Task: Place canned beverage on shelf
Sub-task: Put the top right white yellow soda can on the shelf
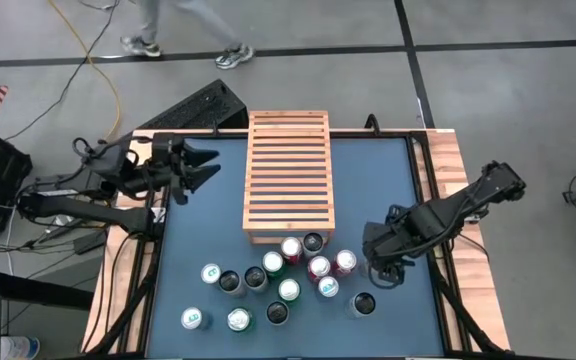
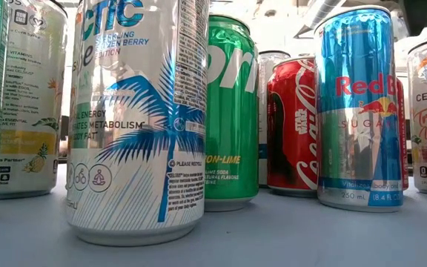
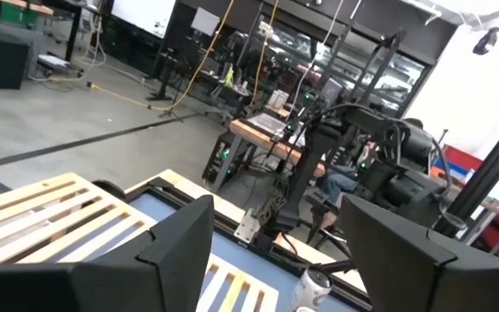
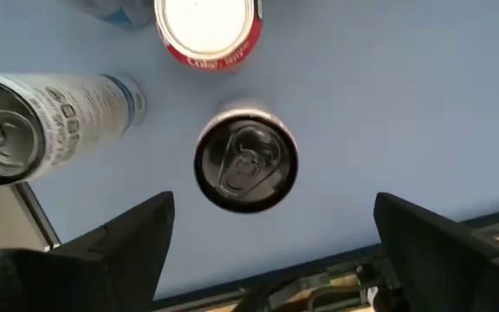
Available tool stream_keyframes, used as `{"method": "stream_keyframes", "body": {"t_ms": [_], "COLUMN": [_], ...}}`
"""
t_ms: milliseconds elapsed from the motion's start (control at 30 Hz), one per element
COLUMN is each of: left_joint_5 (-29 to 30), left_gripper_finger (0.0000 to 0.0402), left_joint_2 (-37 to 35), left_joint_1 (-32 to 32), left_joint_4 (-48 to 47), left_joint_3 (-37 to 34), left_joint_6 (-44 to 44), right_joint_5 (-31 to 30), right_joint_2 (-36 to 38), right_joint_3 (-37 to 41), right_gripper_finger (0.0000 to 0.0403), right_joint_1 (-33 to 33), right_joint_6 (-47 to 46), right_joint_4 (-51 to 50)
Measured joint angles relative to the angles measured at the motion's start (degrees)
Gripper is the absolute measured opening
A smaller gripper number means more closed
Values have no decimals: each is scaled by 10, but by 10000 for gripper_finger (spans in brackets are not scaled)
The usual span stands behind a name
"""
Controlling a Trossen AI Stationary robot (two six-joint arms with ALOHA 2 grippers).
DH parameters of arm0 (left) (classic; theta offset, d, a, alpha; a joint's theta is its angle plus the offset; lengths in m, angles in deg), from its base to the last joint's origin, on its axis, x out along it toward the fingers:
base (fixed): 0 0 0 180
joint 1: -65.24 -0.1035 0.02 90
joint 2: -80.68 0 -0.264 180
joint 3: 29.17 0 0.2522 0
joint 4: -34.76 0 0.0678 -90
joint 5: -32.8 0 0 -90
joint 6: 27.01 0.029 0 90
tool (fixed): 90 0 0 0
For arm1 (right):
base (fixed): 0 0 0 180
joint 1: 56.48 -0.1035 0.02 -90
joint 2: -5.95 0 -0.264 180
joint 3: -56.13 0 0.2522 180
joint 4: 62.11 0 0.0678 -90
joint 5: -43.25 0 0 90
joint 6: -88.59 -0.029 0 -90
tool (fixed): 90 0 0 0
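Observation:
My right gripper is going to grab the dark-topped can by its upright body point(image 4: 245, 160) next, so that I can place the can on the shelf.
The shelf point(image 1: 288, 178), a light-brown slatted wooden rack, lies flat on the blue table top at the middle far side; it also shows in the left wrist view point(image 3: 50, 217). Several cans stand upright in a cluster point(image 1: 288, 285) just near of it. My right gripper point(image 1: 382, 268) is open and points down, above a dark-topped can point(image 1: 364, 303) that stands apart at the cluster's right. In the right wrist view the can point(image 4: 246, 165) stands below, between the spread fingers point(image 4: 271, 251), untouched. My left gripper point(image 1: 204, 168) is open and empty, left of the shelf.
A red-rimmed can point(image 4: 208, 30) and a white can point(image 4: 33, 130) stand close to the dark-topped one. In the low view a white can point(image 2: 136, 119), a green can point(image 2: 232, 111), a red cola can point(image 2: 291, 126) and a blue can point(image 2: 358, 111) stand tightly. The table's wooden frame point(image 1: 463, 200) borders the right side.

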Motion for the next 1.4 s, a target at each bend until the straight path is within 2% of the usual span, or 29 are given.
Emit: {"method": "stream_keyframes", "body": {"t_ms": [233, 333, 467, 933, 1067, 1400], "left_joint_5": [-1, -1, -1, -1, -1, -1], "left_gripper_finger": [241, 241, 241, 241, 241, 241], "left_joint_2": [16, 20, 21, 21, 21, 21], "left_joint_1": [0, 0, 0, 0, 0, 0], "left_joint_4": [0, 0, 3, 9, 9, 9], "left_joint_3": [0, 0, 0, 0, 0, 0], "left_joint_6": [0, -1, -1, -1, 0, -1], "right_joint_5": [-56, -51, -45, -26, -26, -22], "right_joint_2": [1, 2, 4, 4, 4, 5], "right_joint_3": [13, 50, 82, 151, 156, 165], "right_gripper_finger": [380, 380, 380, 376, 349, 224], "right_joint_1": [-20, -21, -19, -18, -15, 0], "right_joint_6": [-3, -5, -8, -31, -39, -35], "right_joint_4": [37, 76, 82, 151, 158, 183]}}
